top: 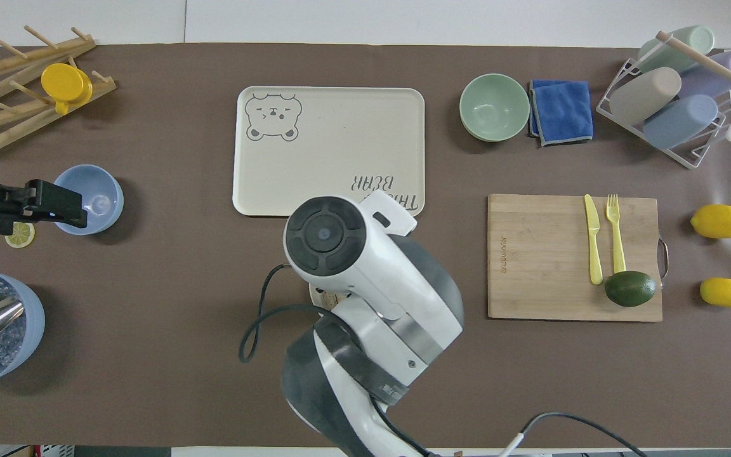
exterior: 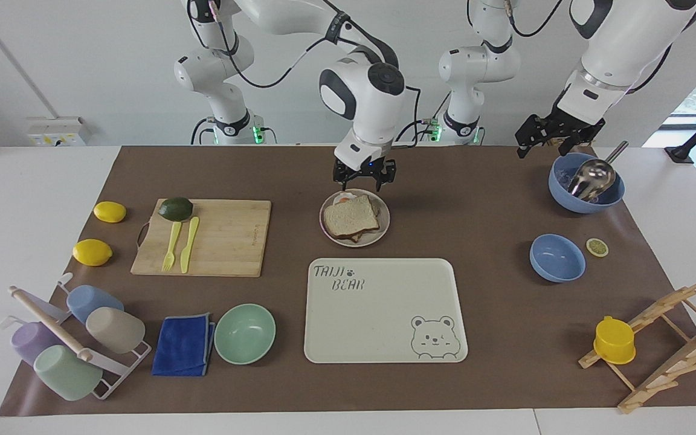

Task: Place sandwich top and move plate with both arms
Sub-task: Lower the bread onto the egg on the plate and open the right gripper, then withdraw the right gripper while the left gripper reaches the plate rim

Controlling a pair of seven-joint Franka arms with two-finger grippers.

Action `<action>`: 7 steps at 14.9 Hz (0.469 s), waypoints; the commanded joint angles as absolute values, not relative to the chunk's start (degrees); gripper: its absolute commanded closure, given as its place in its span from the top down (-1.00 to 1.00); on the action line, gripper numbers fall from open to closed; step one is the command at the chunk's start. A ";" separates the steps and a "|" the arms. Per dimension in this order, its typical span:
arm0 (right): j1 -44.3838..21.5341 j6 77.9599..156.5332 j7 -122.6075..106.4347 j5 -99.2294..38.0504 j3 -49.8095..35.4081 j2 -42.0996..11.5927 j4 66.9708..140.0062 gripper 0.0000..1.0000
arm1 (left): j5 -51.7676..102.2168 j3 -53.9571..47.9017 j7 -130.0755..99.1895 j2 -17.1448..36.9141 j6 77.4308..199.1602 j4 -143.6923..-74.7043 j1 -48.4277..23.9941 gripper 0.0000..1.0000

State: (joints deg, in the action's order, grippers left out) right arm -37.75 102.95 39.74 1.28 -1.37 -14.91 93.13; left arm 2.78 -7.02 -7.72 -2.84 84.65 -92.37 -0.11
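My left gripper is to grab the plate next by its bare outer rim (top: 313, 294) and so move it, because the stacked sandwich (top: 333, 300) covers the middle of the plate.
The sandwich top (exterior: 352, 215), a pale slice with a brown crust, lies flat on the lower slice on the small round plate (exterior: 384, 223). A bit of fried egg (exterior: 344, 197) shows at the edge nearer to the robots. My right gripper (exterior: 364, 177) is open and empty, just above the plate's edge nearest the robots. In the overhead view the right arm hides the plate and sandwich almost entirely. My left gripper (exterior: 544, 145) hangs open and empty over the brown mat beside the blue bowl with the metal scoop (exterior: 586, 181), and shows in the overhead view (top: 54, 206); that arm waits.
The cream bear tray (exterior: 384, 311) lies just farther from the robots than the plate. A cutting board (exterior: 215, 238) with avocado, knife and fork lies toward the right arm's end. A small blue bowl (exterior: 557, 258) and a lemon slice (exterior: 597, 247) lie toward the left arm's end.
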 commanded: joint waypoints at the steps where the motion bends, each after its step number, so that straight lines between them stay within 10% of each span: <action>1: -28.25 100.47 31.23 0.09 -1.85 -10.99 94.39 1.00 | 2.28 -7.56 -7.65 -5.88 88.15 -97.90 0.44 1.00; 7: -11.71 90.02 22.27 0.26 -1.23 -3.18 94.48 1.00 | 5.18 -8.09 -9.30 -7.65 97.01 -108.62 -3.68 1.00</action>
State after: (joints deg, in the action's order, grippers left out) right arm -14.65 93.57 25.75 1.26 -0.75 -7.41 93.08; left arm 4.07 -8.25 -7.83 -5.38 92.57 -103.16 -1.22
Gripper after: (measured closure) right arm 0.000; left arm 0.000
